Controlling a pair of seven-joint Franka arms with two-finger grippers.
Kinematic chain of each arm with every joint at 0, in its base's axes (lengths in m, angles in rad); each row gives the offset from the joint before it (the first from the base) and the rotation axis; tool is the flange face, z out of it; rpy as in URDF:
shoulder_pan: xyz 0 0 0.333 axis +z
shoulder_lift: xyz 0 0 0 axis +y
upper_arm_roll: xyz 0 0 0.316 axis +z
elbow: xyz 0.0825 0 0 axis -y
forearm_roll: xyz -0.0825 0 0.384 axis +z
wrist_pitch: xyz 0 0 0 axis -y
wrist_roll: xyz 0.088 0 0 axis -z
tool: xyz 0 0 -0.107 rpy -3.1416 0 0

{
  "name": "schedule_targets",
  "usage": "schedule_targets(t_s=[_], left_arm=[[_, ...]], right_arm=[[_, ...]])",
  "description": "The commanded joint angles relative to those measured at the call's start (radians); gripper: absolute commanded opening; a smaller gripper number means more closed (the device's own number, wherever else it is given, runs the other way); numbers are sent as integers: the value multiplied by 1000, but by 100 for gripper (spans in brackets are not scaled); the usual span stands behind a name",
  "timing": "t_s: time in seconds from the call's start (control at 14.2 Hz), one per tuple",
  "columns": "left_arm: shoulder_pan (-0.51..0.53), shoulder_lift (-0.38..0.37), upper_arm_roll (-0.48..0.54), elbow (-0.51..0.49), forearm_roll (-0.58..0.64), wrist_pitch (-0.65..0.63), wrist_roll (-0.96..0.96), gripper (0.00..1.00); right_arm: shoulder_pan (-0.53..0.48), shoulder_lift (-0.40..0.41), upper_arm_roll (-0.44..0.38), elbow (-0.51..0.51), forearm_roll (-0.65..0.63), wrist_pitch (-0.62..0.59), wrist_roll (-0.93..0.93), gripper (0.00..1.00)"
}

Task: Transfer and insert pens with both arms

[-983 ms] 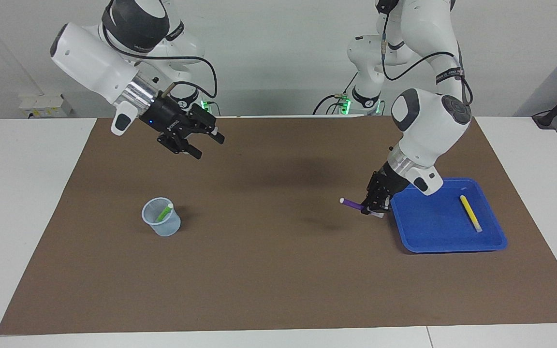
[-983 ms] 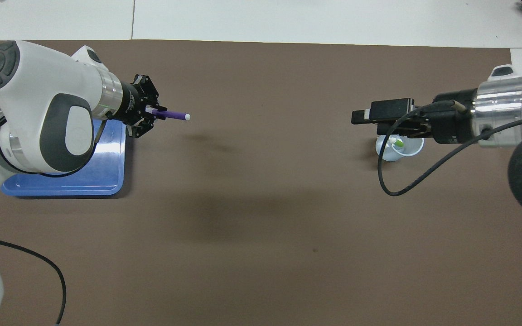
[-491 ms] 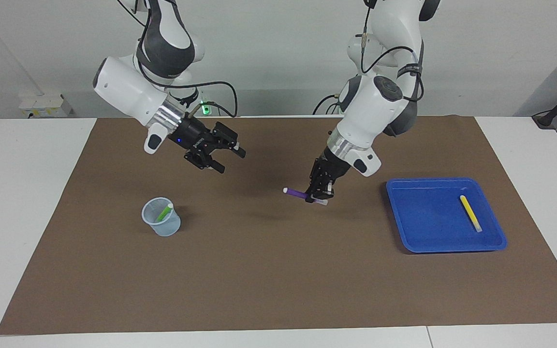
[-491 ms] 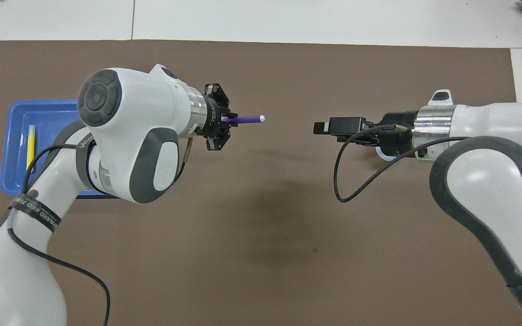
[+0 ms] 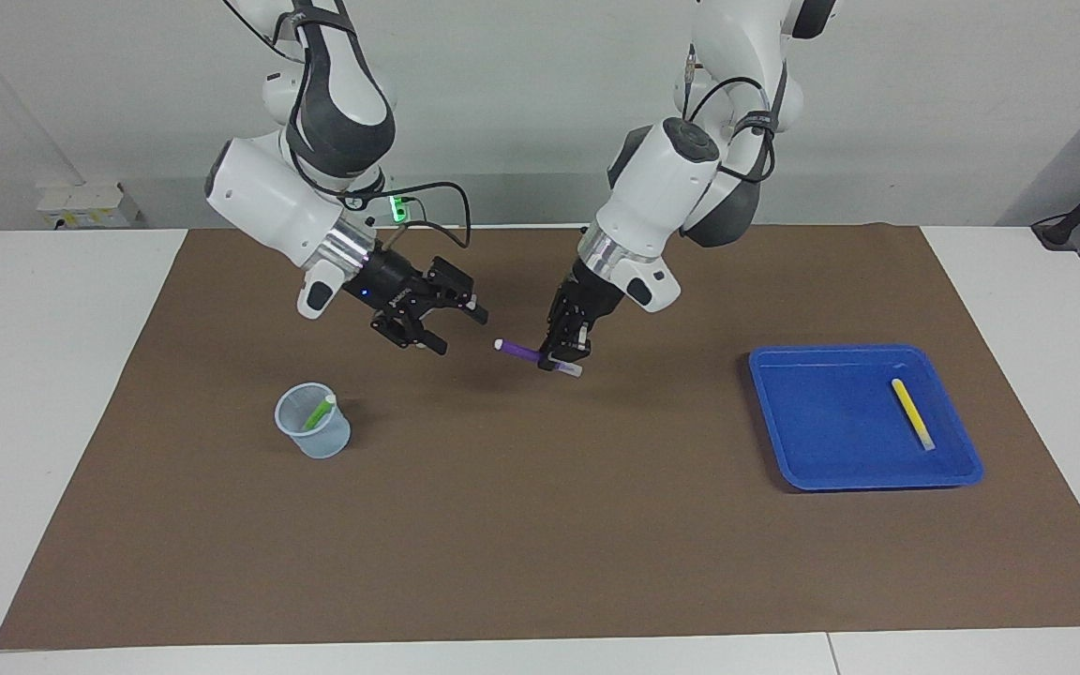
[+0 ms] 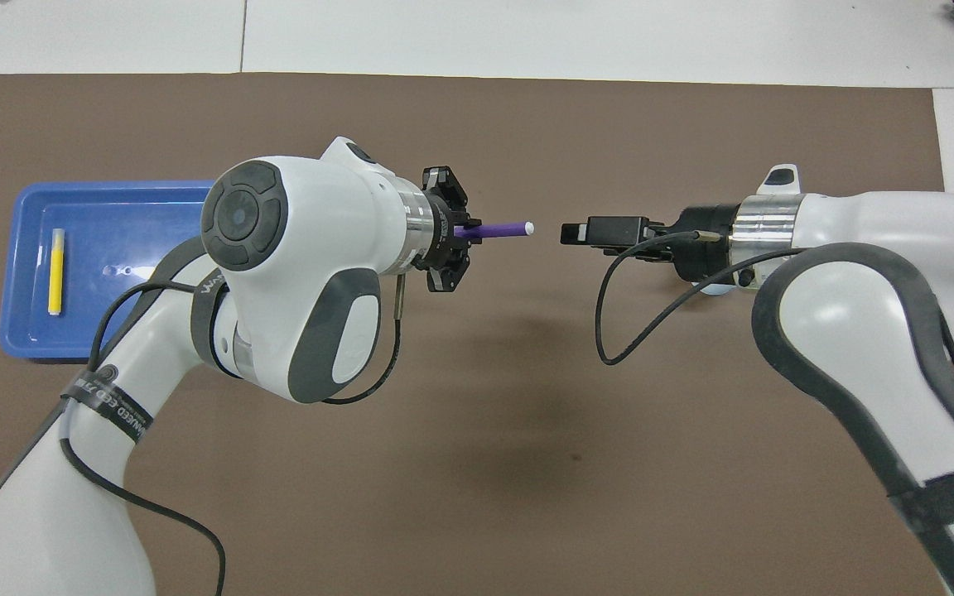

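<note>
I should grab the purple pen (image 6: 500, 228) by its pale-tipped end (image 6: 523, 228) with my right gripper next. Then my right gripper can carry the pen on into the cup.
My left gripper (image 5: 566, 358) (image 6: 462, 234) is shut on the purple pen (image 5: 521, 352) (image 6: 500, 228), held roughly level over the middle of the mat. Its pale tip points toward my right gripper (image 5: 458, 330) (image 6: 574, 233), which hangs open a short gap from that tip with nothing between its fingers. The green pen (image 5: 320, 412) leans inside a clear cup (image 5: 314, 439) toward the right arm's end. In the overhead view the right arm covers the cup. The yellow pen (image 5: 913, 413) (image 6: 55, 271) lies in the blue tray (image 5: 831, 450) (image 6: 121, 223).
A brown mat (image 5: 540, 544) (image 6: 477, 463) covers most of the white table. The tray sits toward the left arm's end and the cup toward the right arm's end, both about mid-depth.
Both arms swung in toward the middle of the mat. The left gripper carried the purple pen away from the tray, and the gap between pen tip and right gripper shrank.
</note>
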Motion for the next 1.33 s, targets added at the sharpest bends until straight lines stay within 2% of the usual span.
schedule_targets(t_s=[0.0, 0.14, 0.28, 0.42, 0.63, 0.7, 1.26], left_arm=[[-60, -5, 15, 0, -4, 51, -37, 0], [-65, -5, 15, 2, -2, 56, -45, 0], [-82, -5, 15, -3, -2, 57, -43, 0], [-83, -5, 15, 0, -2, 59, -45, 0], [-83, -5, 15, 0, -2, 60, -45, 0], [-83, -3, 15, 0, -2, 65, -45, 0], [-82, 3, 17, -2, -4, 131, -58, 0]], right_arm=[[6, 10, -2, 4, 33, 28, -45, 94], [8, 13, -2, 4, 33, 33, -47, 91], [8, 14, -2, 10, 32, 30, -59, 85], [7, 17, -2, 17, 27, 30, -59, 75], [6, 17, -2, 17, 26, 30, -59, 53], [6, 17, -2, 17, 26, 30, -59, 49], [8, 17, -2, 17, 26, 30, -59, 36]])
